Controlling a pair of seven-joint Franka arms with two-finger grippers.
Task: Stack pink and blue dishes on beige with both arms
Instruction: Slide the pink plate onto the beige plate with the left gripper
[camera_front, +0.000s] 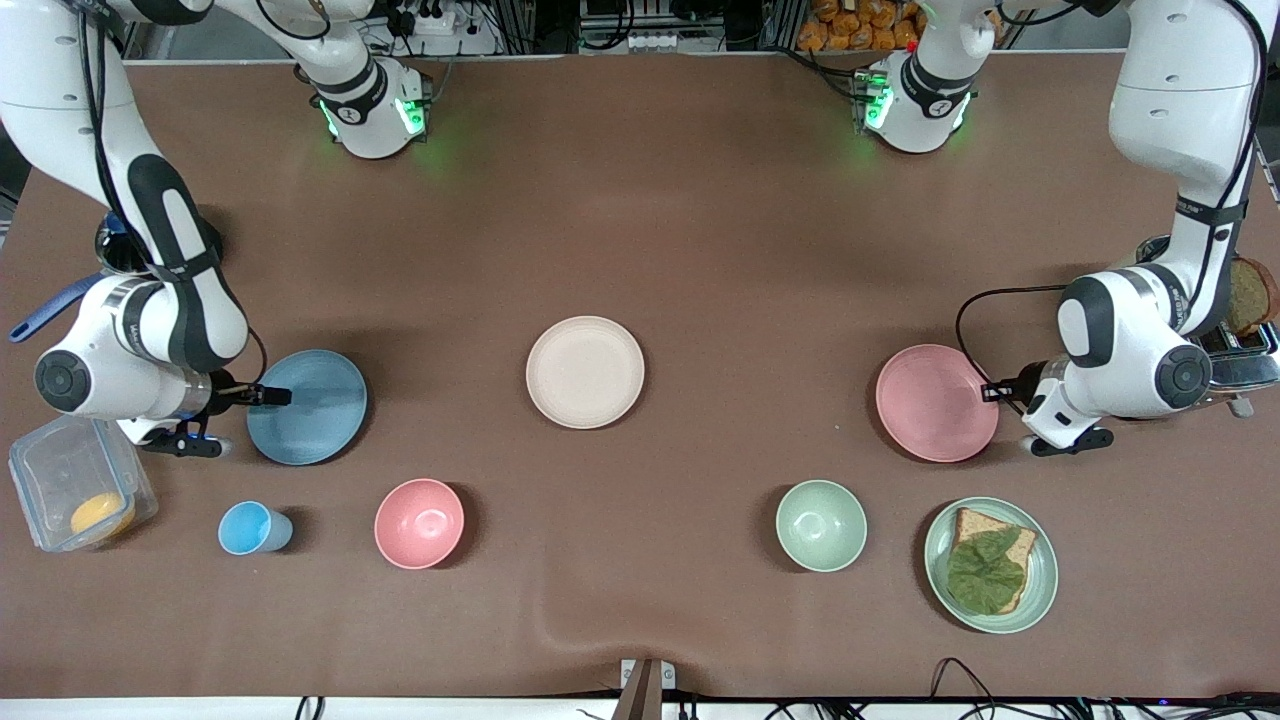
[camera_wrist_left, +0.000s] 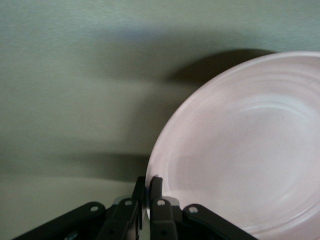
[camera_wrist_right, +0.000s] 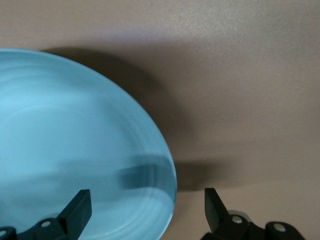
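My right gripper picks up the blue plate (camera_front: 310, 408) by its thin raised rim (camera_front: 286, 396) next, since the plate spreads far wider than the open fingers.
The beige plate (camera_front: 585, 372) lies at the table's middle with nothing on it. The pink plate (camera_front: 935, 402) lies toward the left arm's end. My left gripper (camera_front: 993, 391) is at the edge of that plate. In the left wrist view the left gripper (camera_wrist_left: 148, 192) is shut on the pink plate (camera_wrist_left: 245, 150) at its rim. The blue plate (camera_front: 310, 408) lies toward the right arm's end, with my right gripper (camera_front: 268, 396) at its edge. In the right wrist view the right gripper (camera_wrist_right: 146, 206) is open, one finger over the blue plate (camera_wrist_right: 75, 135) and one outside the rim.
Nearer the front camera stand a blue cup (camera_front: 250, 528), a pink bowl (camera_front: 419, 523), a green bowl (camera_front: 821, 525) and a pale green plate (camera_front: 1042, 590) with bread and a leaf. A clear container (camera_front: 60, 475) sits beside the right gripper. A toaster (camera_front: 1245, 345) stands under the left arm.
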